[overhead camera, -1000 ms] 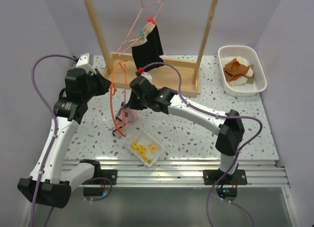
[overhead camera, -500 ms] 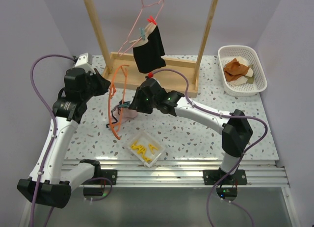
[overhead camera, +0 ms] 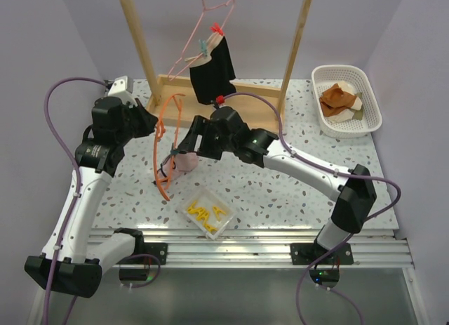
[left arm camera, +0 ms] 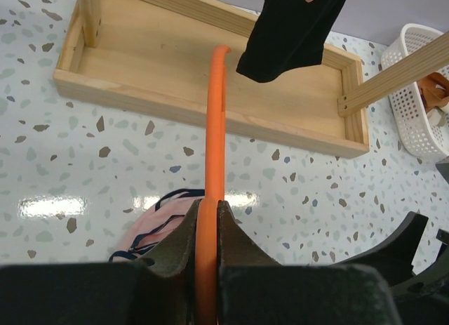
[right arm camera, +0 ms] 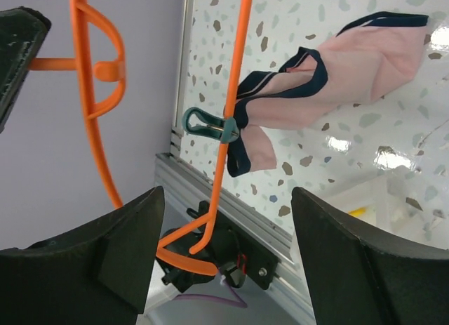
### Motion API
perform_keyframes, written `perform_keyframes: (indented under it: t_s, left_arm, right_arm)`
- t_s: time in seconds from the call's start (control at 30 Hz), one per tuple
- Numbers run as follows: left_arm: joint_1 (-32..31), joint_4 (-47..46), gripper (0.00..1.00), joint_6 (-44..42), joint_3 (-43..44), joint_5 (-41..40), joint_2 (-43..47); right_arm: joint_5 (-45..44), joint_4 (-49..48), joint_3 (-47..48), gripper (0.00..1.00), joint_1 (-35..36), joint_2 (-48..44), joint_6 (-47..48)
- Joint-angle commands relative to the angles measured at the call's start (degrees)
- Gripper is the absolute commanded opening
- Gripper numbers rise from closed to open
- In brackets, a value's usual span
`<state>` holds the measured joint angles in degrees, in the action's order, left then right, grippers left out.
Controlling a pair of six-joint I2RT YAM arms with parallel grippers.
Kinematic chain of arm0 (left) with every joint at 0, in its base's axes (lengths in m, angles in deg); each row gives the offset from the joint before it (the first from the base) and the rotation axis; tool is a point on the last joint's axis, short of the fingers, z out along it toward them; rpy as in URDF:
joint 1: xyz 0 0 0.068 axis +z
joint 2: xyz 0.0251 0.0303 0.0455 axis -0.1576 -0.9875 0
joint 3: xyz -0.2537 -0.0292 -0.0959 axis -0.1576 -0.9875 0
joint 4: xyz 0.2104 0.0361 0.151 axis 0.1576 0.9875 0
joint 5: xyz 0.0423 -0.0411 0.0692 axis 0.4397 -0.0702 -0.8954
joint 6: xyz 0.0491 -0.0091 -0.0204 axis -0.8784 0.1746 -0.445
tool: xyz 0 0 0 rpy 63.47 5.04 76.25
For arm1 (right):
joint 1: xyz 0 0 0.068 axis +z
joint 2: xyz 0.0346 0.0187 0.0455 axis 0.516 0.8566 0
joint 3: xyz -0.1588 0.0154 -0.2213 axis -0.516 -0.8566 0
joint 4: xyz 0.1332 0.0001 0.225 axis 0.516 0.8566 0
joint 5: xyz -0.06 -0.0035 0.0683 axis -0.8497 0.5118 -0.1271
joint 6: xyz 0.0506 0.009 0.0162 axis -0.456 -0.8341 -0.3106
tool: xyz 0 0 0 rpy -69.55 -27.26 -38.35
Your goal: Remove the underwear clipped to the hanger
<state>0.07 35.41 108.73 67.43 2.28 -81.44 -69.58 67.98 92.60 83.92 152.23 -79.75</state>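
My right gripper pinches the clip's paired handles jutting out from the hanger bar next, to open the teal clip [right arm camera: 207, 125] and release the underwear.
My left gripper [left arm camera: 208, 206] is shut on the bar of an orange hanger [left arm camera: 215, 128], held tilted above the table [overhead camera: 163, 139]. A teal clip [right arm camera: 207, 125] pins pale pink underwear with navy trim [right arm camera: 344, 65] to that hanger; the cloth sags onto the table [overhead camera: 186, 160]. My right gripper [right arm camera: 228, 234] stands open just short of the clip, and the hanger bar runs between its fingers [right arm camera: 105, 262] without touching them. Black underwear [overhead camera: 212, 74] hangs clipped to a pink wire hanger [overhead camera: 203, 30] on the wooden rack.
The wooden rack's base tray [overhead camera: 259, 121] lies behind both grippers. A white basket [overhead camera: 349, 72] holding brown cloth sits at the back right. A clear box of yellow clips [overhead camera: 208, 211] rests near the front edge, below the pink underwear.
My right gripper has gone from shut to open and drawn back up and to the right, away from the clip. The orange hanger's lower end swung slightly; the left gripper kept its hold.
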Motion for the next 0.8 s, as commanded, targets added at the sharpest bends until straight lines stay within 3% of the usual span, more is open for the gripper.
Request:
perform_keyframes:
  t_s: [0.0, 0.2, 0.53, 0.63, 0.77]
  left_arm:
    - [0.5, -0.9, 0.00, -1.2, 1.9, 1.0, -0.2]
    - [0.5, -1.5, 0.00, -1.0, 1.3, 1.7, -0.3]
    - [0.5, -1.6, 0.00, -0.6, 1.8, 1.7, -0.4]
    - [0.5, -1.8, 0.00, -0.4, 1.7, 1.7, -0.3]
    - [0.5, -1.8, 0.00, -0.4, 1.7, 2.2, -0.5]
  right_arm:
    - [1.4, -0.6, 4.0, 0.77, -0.3, 0.4, 0.6]
    - [0.4, 13.7, 19.7, 0.81, 0.1, 10.6, 6.1]
    - [-1.7, 24.6, 32.1, 0.80, 0.8, 18.7, 9.9]
    - [-1.6, 23.9, 32.0, 0.77, 0.8, 18.9, 10.1]
    - [0.6, 22.5, 30.7, 0.58, 0.8, 20.2, 9.3]
